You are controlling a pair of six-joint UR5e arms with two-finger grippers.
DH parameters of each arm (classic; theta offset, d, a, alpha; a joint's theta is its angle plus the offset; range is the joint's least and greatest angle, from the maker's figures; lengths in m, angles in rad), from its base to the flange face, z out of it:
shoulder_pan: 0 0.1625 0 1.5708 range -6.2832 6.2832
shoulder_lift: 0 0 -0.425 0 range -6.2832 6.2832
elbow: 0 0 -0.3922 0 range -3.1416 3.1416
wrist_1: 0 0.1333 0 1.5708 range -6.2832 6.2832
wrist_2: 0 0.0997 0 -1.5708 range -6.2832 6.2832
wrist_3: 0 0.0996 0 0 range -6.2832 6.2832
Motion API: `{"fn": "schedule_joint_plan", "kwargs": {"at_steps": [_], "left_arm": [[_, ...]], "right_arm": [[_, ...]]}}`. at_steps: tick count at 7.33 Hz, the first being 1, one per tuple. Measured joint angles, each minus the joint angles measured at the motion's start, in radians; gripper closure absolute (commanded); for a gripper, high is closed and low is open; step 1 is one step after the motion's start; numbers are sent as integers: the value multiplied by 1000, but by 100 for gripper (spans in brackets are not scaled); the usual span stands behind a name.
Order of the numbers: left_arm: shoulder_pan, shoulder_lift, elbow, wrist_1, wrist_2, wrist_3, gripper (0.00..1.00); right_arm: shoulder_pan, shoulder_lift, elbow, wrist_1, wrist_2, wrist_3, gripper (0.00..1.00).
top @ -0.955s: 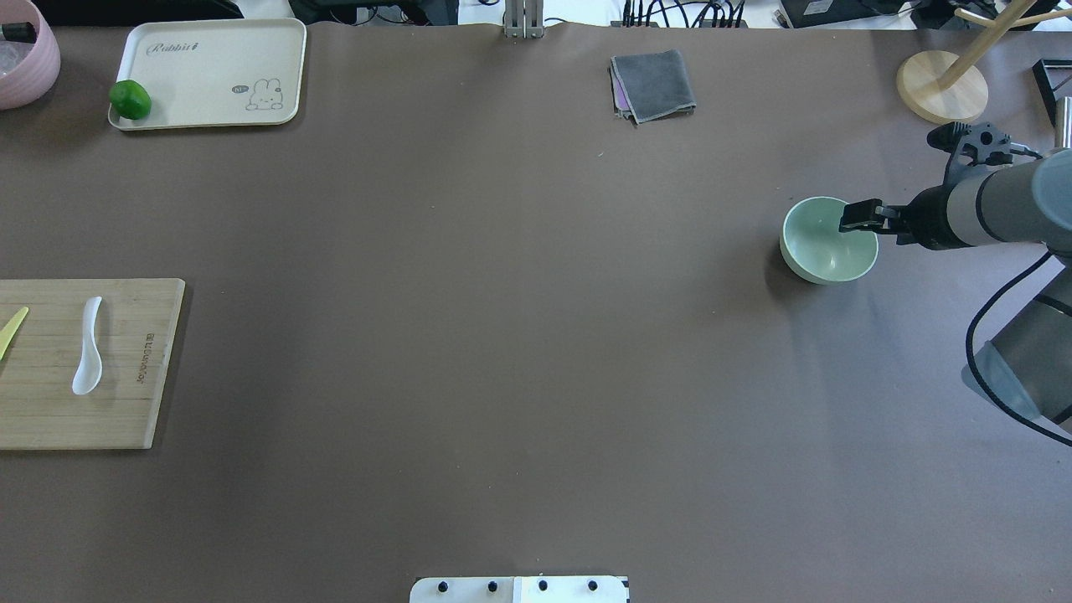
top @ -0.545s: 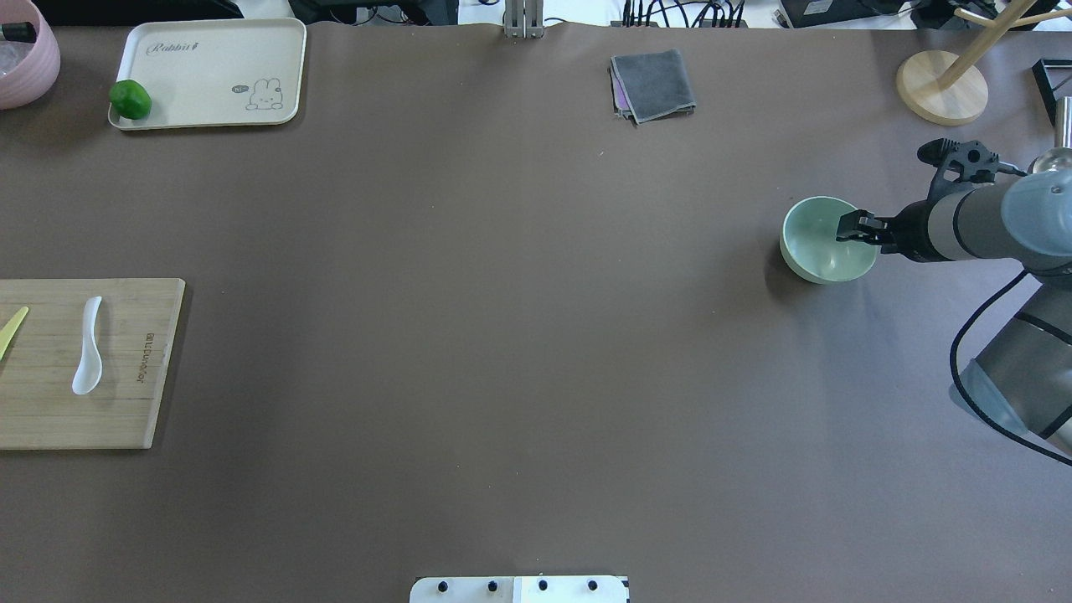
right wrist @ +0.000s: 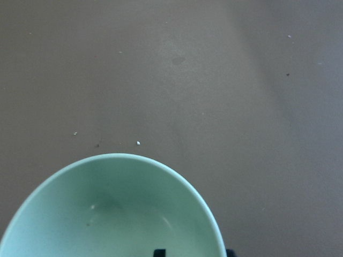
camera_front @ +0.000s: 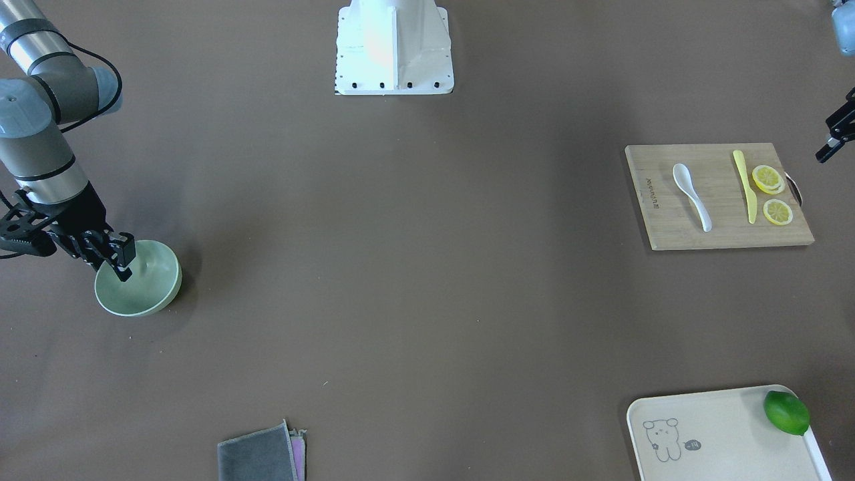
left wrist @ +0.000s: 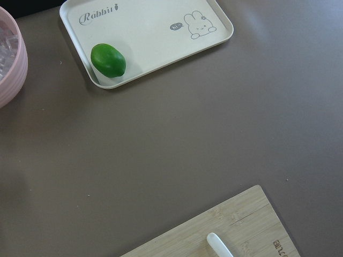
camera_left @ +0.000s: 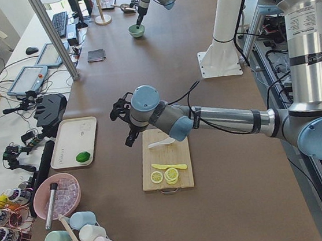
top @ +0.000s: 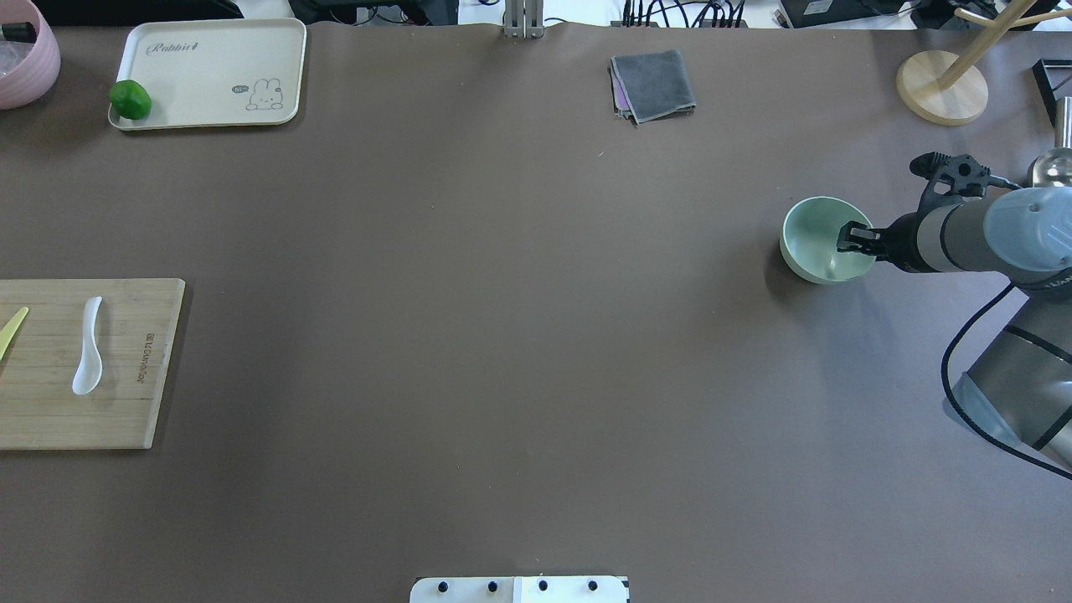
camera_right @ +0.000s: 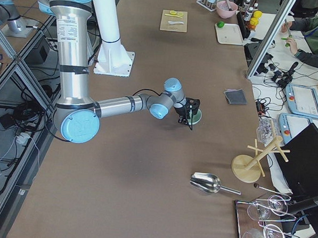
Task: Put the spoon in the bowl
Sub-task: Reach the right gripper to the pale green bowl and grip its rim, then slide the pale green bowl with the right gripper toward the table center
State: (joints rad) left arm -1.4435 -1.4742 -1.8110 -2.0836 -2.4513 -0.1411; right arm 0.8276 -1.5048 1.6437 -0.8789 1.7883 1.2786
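The right gripper will next take hold of the mint-green bowl by its rim, so that the bowl comes within reach for the spoon.
The white spoon lies on the bamboo cutting board at the table's left edge, on the right in the front view; its handle tip shows in the left wrist view. The mint-green bowl stands empty at the far right. My right gripper is open, low over the bowl's rim. In the right wrist view one finger is inside the bowl and the other outside the rim. My left gripper hovers beyond the board's outer side, apart from the spoon; I cannot tell whether it is open or shut.
A yellow knife and lemon slices share the board. A cream tray with a lime and a pink bowl sit far left. A grey cloth and a wooden stand sit at the far edge.
My right gripper has come down and slightly towards me, dropping over the bowl's right rim. The bowl, spoon and board have not moved.
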Motion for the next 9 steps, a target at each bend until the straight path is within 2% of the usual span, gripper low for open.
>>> {"fn": "schedule_joint_plan", "kwargs": {"at_steps": [4, 5, 7, 9], "left_arm": [[0, 0, -1, 0, 0, 0, 2], [0, 0, -1, 0, 0, 0, 2], [0, 0, -1, -1, -1, 0, 2], [0, 2, 1, -9, -4, -2, 2]], "right_arm": [[-27, 46, 61, -18, -1, 49, 100], [-51, 77, 89, -58, -9, 96, 100], [-159, 201, 154, -267, -85, 226, 100], [-293, 346, 167, -452, -155, 365, 100]]}}
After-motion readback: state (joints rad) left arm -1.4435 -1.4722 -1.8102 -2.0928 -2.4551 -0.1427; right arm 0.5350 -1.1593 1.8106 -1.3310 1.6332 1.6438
